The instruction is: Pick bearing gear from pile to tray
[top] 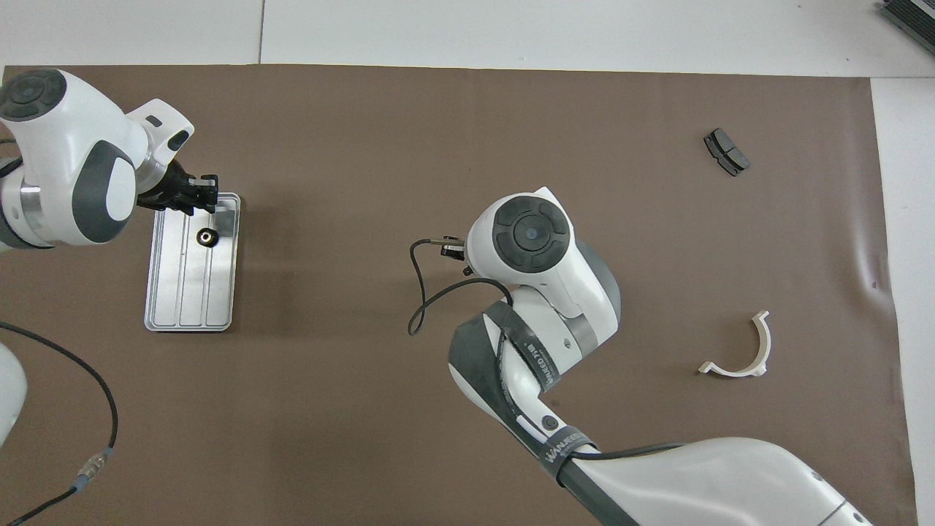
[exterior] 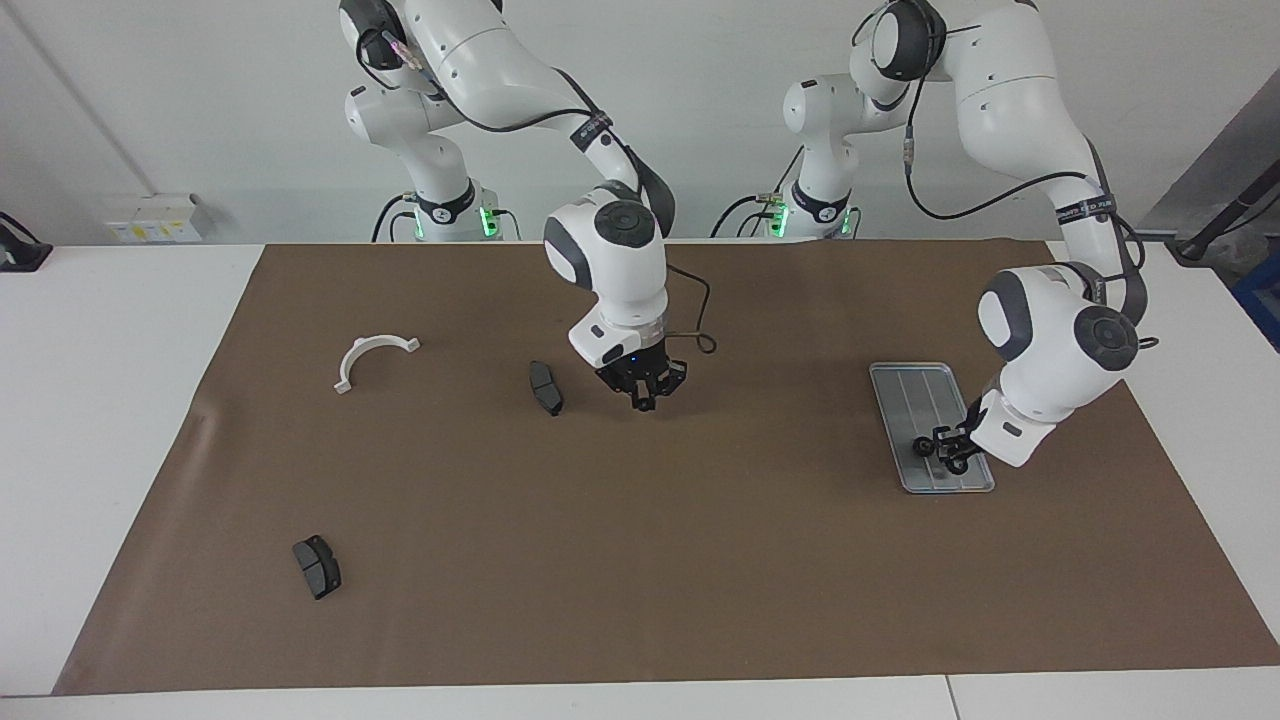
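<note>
My left gripper's fingers are above the silver tray's far rim (top: 229,194) in the overhead view, so for now it's too early for my left gripper to let go of the gear. It should first move about 9 cm back toward my base, over the tray, and about 1 cm down, then release the gear.
The silver ridged tray (exterior: 925,395) (top: 182,292) lies toward the left arm's end of the brown mat. One small black bearing gear (exterior: 921,447) (top: 208,237) rests on it. My left gripper (exterior: 953,458) (top: 207,196) hangs low over the tray, fingers closed on what looks like a second small black gear. My right gripper (exterior: 643,400) is closed on a small black gear, hovering over the mat's middle beside a dark brake pad (exterior: 545,387). Of the pile, only scattered larger parts show; no loose gear is visible on the mat.
A second brake pad (exterior: 317,566) (top: 726,151) lies farther out toward the right arm's end. A white curved bracket (exterior: 372,358) (top: 738,351) sits nearer the robots at that same end. The right arm's cable loops (top: 420,307) over the mat.
</note>
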Tool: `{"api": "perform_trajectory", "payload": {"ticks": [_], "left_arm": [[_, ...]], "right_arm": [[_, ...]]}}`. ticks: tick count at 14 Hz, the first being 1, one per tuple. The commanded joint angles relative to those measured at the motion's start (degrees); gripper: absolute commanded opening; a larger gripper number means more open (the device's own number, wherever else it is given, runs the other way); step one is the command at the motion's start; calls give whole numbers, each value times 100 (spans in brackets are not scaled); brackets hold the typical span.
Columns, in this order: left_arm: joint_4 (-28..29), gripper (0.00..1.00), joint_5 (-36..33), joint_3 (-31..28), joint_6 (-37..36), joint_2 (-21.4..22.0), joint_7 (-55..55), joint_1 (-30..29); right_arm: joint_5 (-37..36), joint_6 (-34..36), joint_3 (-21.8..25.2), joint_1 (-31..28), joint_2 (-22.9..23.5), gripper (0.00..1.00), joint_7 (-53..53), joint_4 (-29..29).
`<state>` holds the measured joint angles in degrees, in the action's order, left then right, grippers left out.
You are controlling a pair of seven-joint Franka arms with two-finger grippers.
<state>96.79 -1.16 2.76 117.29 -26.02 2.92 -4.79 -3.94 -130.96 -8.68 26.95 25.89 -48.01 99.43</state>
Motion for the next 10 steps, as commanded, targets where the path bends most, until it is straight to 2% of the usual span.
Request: {"api": "perform_trajectory", "payload": {"ticks": [1, 4, 5, 6, 7, 8, 9, 10], "left_arm": [[839, 14, -59, 67, 31, 605, 488, -206], [1455, 14, -59, 67, 119, 1098, 578, -250], [1639, 14, -59, 67, 154, 1230, 578, -250], [1780, 14, -51, 67, 198, 1327, 578, -241], [1904, 14, -51, 75, 276, 1389, 578, -241], [2053, 14, -42, 76, 425, 1433, 569, -224], [2246, 16, -24, 76, 609, 1503, 569, -232], [2335, 21, -24, 76, 724, 1512, 569, -233]], "right_arm": [[-63, -253, 7, -58, 65, 0, -77, 137], [-63, -483, 16, -32, 56, 0, -86, 392], [-63, -527, 16, -23, 65, 4, -147, 392], [-63, -527, 16, 21, 65, 12, -208, 401], [-63, -553, 16, 39, 65, 37, -217, 427], [-72, -562, 16, 39, 65, 86, -218, 445], [-80, -554, 25, 39, 65, 100, -218, 445], [-150, -545, 33, 30, 65, 100, -218, 410]]}}
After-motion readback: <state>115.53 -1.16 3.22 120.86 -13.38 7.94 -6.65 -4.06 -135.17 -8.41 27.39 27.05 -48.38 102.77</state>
